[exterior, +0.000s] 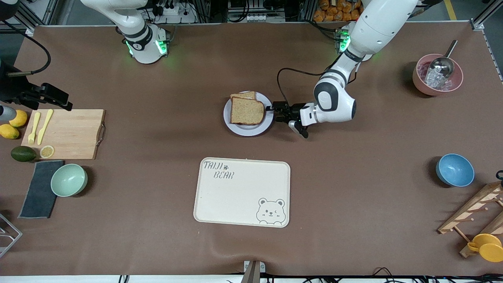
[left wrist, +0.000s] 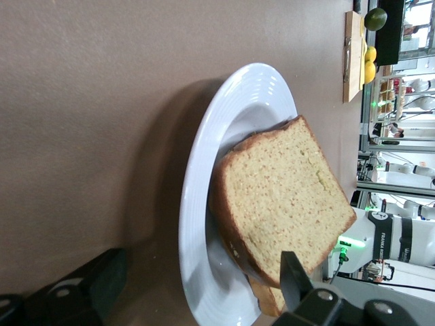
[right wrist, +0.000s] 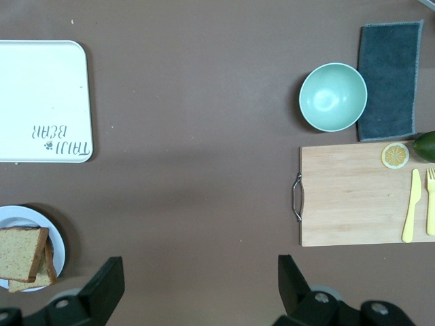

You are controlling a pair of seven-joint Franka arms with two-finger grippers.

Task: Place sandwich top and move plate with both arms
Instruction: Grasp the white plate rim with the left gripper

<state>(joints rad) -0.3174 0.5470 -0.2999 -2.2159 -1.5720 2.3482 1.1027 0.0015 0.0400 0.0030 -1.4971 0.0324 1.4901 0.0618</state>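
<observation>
My left gripper's fingers straddle the plate's rim (exterior: 270,106) beside the bread slice, so it is now time to close on the plate's rim.
The plate (exterior: 247,129) sits mid-table and holds the sandwich top (exterior: 246,111), a brown bread slice lying askew on a second slice (exterior: 243,94). My left gripper (exterior: 274,109) is open at the plate's rim on the side toward the left arm's end of the table. In the left wrist view the left gripper (left wrist: 194,285) straddles the plate (left wrist: 204,204) at its rim. One finger is low by the table and the other is above the rim beside the sandwich top (left wrist: 285,197). My right gripper (right wrist: 198,265) hangs open high over bare table, holding nothing, with the plate (right wrist: 20,216) off to one side.
A cream bear-printed tray (exterior: 243,192) lies nearer the front camera than the plate. A cutting board (exterior: 65,133), a green bowl (exterior: 68,179) and a grey cloth (exterior: 39,188) are at the right arm's end. A pink bowl with a scoop (exterior: 437,74), a blue bowl (exterior: 454,169) and a wooden rack (exterior: 475,212) are at the left arm's end.
</observation>
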